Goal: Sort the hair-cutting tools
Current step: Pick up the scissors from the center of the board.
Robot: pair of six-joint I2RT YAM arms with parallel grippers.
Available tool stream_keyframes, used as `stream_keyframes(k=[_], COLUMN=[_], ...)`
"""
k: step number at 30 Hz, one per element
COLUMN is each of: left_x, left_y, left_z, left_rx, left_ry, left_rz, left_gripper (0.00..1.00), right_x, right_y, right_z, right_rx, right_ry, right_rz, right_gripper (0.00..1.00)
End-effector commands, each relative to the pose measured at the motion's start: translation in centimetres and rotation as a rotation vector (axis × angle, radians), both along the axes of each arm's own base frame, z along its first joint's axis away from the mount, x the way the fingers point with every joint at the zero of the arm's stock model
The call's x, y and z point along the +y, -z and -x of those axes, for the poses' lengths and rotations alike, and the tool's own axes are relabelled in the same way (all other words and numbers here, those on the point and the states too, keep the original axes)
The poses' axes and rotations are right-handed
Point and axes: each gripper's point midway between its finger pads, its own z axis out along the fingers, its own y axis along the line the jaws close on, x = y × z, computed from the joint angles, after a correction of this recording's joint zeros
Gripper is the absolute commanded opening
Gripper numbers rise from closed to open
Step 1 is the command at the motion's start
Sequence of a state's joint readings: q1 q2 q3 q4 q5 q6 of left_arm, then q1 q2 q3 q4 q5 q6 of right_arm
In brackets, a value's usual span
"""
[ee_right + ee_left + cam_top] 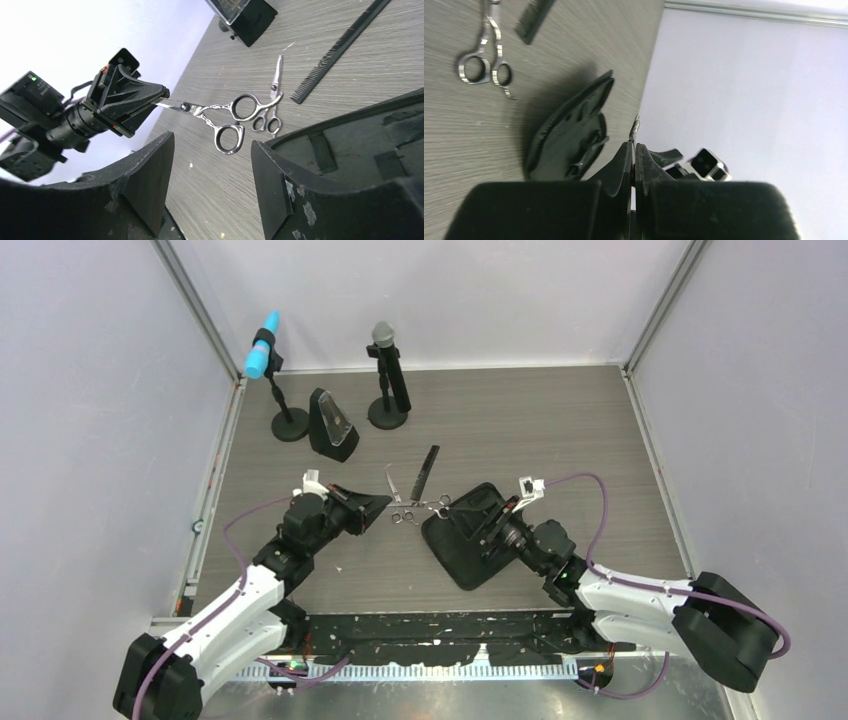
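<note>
The blade of the silver scissors (pixel 432 506) should stay free to slide into the pouch. My right gripper should reach for the scissors and grip their finger rings.
My left gripper (pixel 383 504) is shut on the blade of a pair of silver scissors (pixel 432 506). It holds them off the table with the finger rings (pixel 234 120) pointing at my right gripper. In the left wrist view only the handle end (pixel 636 123) shows past the shut gripper (pixel 634 148). A second, smaller pair of scissors (pixel 393 488) (pixel 486 55) (pixel 272 97) lies on the table beside the long black comb (pixel 426 470) (pixel 340 47). My right gripper (pixel 497 516) (pixel 212 144) is open and empty over the pouch's left edge, a short way from the rings. I cannot make out the hair clips.
The open black pouch (pixel 468 545) (pixel 569 135) (pixel 360 135) lies under my right gripper, with thin dark shapes inside. Two microphones on round bases (pixel 290 425) (pixel 387 415) and a dark wedge-shaped metronome (pixel 332 427) stand at the back left.
</note>
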State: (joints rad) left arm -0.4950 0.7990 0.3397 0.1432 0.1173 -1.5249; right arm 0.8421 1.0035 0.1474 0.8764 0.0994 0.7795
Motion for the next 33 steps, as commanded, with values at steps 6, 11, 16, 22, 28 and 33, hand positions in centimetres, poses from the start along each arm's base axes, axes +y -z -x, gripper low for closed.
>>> stream_keyframes(k=[6, 11, 16, 22, 28, 33], left_x=[-1.3, -1.6, -1.9, -2.1, -2.7, -2.6], left_y=[-6.7, -7.3, -7.2, -6.8, -6.7, -6.1], left_z=[0.1, 0.3, 0.5, 0.3, 0.6, 0.7], left_rx=[-0.172, -0.191, -0.188, -0.176, -0.165, -0.153], left_ry=[0.058, 0.076, 0.088, 0.088, 0.118, 0.109], left_rz=[0.194, 0.214, 0.219, 0.231, 0.242, 0.249], left_gripper=[0.0, 0.0, 0.0, 0.0, 0.0, 0.0], right_x=[1.8, 2.4, 2.1, 1.5, 0.9, 0.9], right_y=[-3.7, -4.4, -4.9, -5.7, -6.2, -6.4], right_z=[0.2, 0.1, -0.4, -0.8, -1.6, -2.0], right_rx=[0.034, 0.027, 0.008, -0.016, -0.017, -0.013], right_ry=[-0.119, -0.157, -0.155, -0.149, -0.129, -0.132], right_rz=[-0.254, -0.31, -0.335, -0.353, -0.378, -0.393], right_gripper=[0.67, 0.66, 0.62, 0.62, 0.61, 0.51])
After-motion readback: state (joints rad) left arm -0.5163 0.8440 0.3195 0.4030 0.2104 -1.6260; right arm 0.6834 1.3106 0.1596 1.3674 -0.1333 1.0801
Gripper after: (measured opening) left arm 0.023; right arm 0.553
